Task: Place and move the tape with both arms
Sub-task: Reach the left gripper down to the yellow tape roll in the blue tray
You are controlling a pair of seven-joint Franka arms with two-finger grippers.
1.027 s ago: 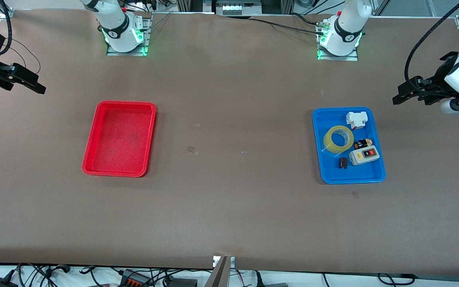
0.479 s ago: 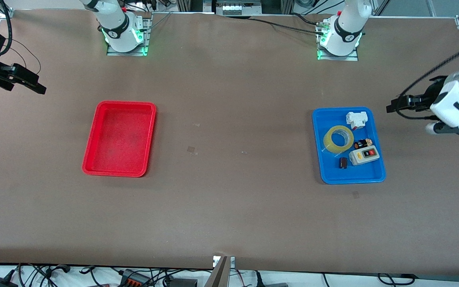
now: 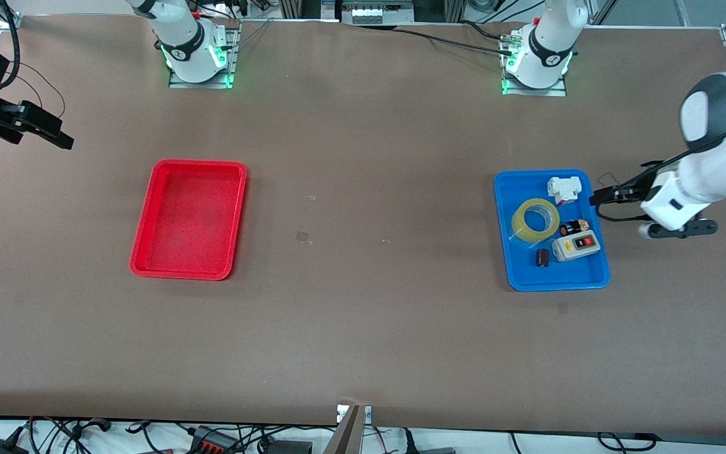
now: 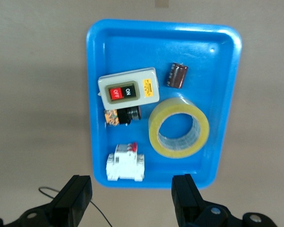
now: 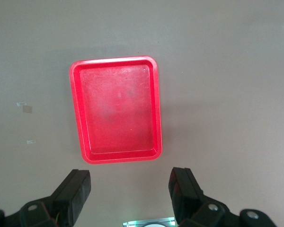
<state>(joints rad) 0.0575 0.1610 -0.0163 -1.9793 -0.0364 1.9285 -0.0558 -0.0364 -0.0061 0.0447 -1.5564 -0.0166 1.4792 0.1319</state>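
I need to grab the yellow tape by its ring wall [image 3: 518, 226] [image 4: 158, 120] with my left gripper next, to move the tape out of the blue tray.
The tape [image 3: 517, 222], a yellowish ring, lies flat in the blue tray [image 3: 501, 252] at the left arm's end of the table. In the left wrist view the tape [image 4: 175, 108] lies in the tray [image 4: 92, 94] among other parts. My left gripper [image 3: 602, 197] is open and empty high over the blue tray; its jaws [image 4: 131, 189] stand wide apart. My right gripper [image 3: 54, 135] is open and empty over the table at the right arm's end, and waits there [image 5: 130, 182].
In the blue tray also lie a grey switch box [image 3: 576, 245], a white breaker [image 3: 564, 188], a small dark cylinder [image 3: 542, 257] and a small black-and-orange part [image 3: 574, 227]. A red tray [image 3: 142, 252] stands toward the right arm's end, also seen in the right wrist view [image 5: 75, 104].
My left arm has swung in from the table's end toward the blue tray, its gripper now high over the tray. The right arm and the tape have not moved.
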